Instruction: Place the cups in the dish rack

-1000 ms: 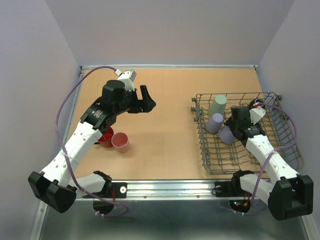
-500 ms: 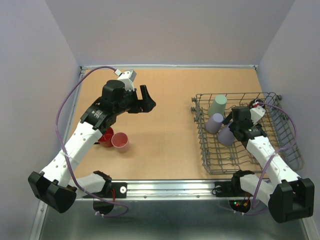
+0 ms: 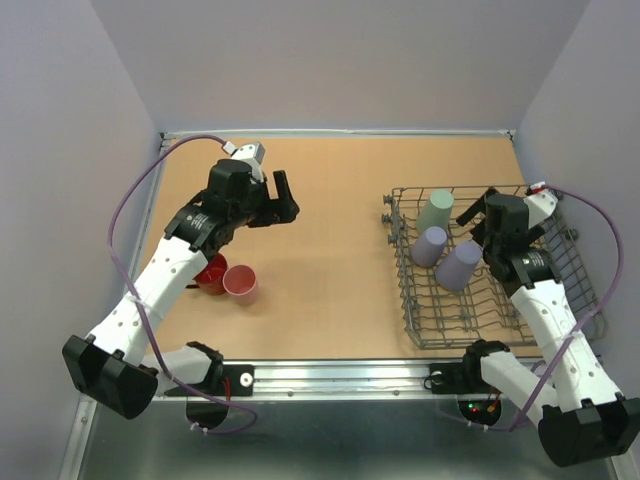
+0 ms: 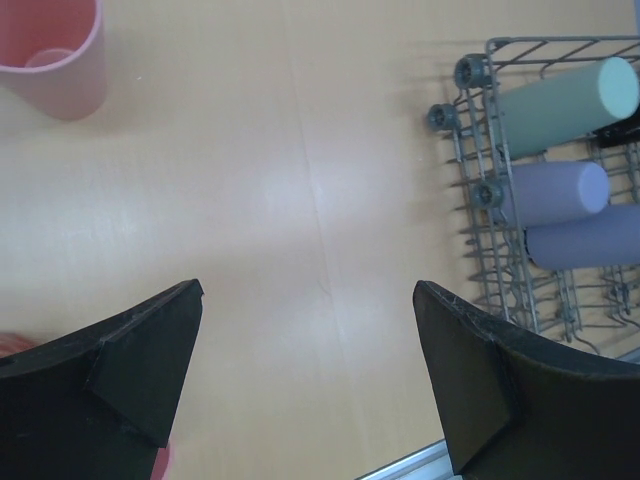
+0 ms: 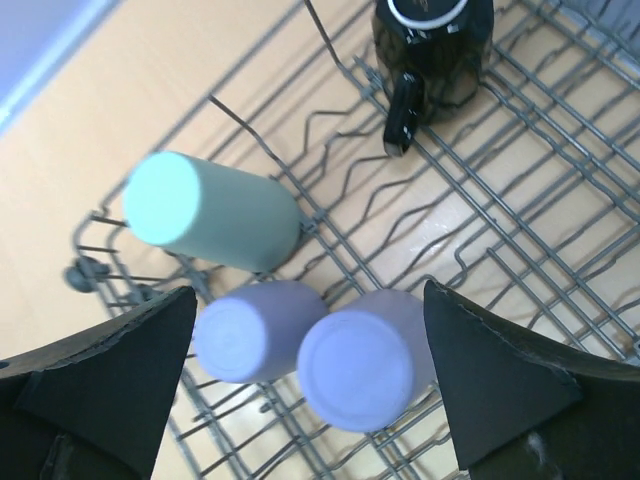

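Observation:
I should grab the pink cup by its rim (image 4: 82, 52) with my left gripper, so the cup's base stays free for my right gripper to put the cup in the rack.
The grey wire dish rack (image 3: 415, 330) stands at the right. In it lie a sage-green cup (image 3: 435, 210) and two lavender cups (image 3: 429, 246) (image 3: 460, 265), bottoms up and tilted. The right wrist view shows them too, green (image 5: 215, 210) and lavender (image 5: 255, 330) (image 5: 365, 360), with a dark mug (image 5: 432, 45) farther in the rack. My right gripper (image 3: 480, 212) is open and empty above the lavender cups. A red mug (image 3: 211, 274) and a pink cup (image 3: 241, 284) stand at the left. My left gripper (image 3: 287, 198) is open and empty above the table, beyond them.
The left wrist view shows a pink cup (image 4: 55, 50) at upper left and the rack's corner (image 4: 470, 190) at right. Grey walls close in the table on three sides. A metal rail (image 3: 330, 372) runs along the near edge.
My right gripper has let go of the second lavender cup, now lying in the rack, and has risen and drawn back to the right. My left gripper has shifted slightly left.

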Controlling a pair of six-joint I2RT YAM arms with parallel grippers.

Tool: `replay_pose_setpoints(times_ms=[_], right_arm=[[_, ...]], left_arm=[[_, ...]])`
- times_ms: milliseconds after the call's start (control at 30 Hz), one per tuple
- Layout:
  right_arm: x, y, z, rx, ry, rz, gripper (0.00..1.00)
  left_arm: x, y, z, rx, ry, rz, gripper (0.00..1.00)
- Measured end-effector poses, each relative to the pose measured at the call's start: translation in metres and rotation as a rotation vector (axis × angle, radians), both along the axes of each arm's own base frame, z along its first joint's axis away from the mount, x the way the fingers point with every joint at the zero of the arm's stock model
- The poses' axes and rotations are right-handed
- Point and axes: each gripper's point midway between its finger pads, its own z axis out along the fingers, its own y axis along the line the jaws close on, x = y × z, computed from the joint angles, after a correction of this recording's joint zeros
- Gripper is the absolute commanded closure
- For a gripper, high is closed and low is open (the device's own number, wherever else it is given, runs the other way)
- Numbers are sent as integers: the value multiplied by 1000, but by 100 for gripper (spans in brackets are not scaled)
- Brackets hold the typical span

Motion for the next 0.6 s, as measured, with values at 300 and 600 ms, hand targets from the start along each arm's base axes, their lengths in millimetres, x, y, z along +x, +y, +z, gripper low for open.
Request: replay_pose_setpoints(times_ms=[300,600], right_arm=[[-5,17,56,70,-108,90,0],[-22,48,69,180,-128,251,0]], left_arm=[[47,61,-48,53,149,213,2],[108,109,-72,52,209,364,2]])
